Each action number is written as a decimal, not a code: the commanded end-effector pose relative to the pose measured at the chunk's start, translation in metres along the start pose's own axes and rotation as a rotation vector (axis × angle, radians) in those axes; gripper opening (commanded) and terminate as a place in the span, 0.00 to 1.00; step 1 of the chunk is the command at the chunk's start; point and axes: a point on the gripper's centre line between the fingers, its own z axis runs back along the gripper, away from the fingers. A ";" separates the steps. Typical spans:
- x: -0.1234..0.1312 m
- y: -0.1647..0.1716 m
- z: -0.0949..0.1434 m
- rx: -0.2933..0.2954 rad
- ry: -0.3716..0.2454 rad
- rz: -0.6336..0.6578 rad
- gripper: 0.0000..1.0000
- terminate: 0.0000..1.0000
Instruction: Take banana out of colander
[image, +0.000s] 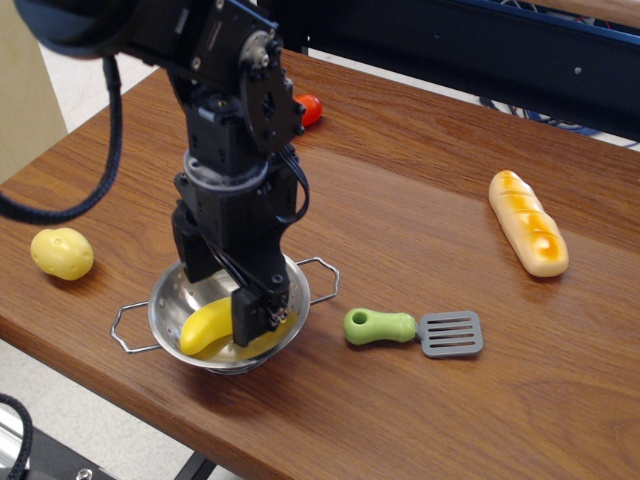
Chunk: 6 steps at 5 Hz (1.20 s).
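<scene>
The gripper will next lift the banana out of the steel colander (162, 304), so it will grab the banana by its curved middle (226, 318).
The bright-yellow banana (204, 327) lies in the shiny steel colander (162, 304) near the table's front left edge. My black gripper (220, 293) reaches down into the colander from above. Its fingers stand apart, one (248, 318) in front of the banana's middle and the other (190, 262) behind it at the bowl's far wall. The gripper is open around the banana, and its right end is hidden behind the front finger. The banana rests on the bowl's bottom.
A pale-yellow potato (62, 252) lies left of the colander. A green-handled grey spatula (412, 330) lies just right of it. A tan bread loaf (528, 236) lies at the right. A red object (309, 108) is mostly hidden behind the arm.
</scene>
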 end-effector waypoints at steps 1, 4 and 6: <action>0.003 0.006 -0.008 0.004 -0.031 0.024 1.00 0.00; 0.010 0.006 -0.023 -0.079 0.025 0.046 0.00 0.00; 0.022 0.017 0.024 -0.131 -0.010 0.149 0.00 0.00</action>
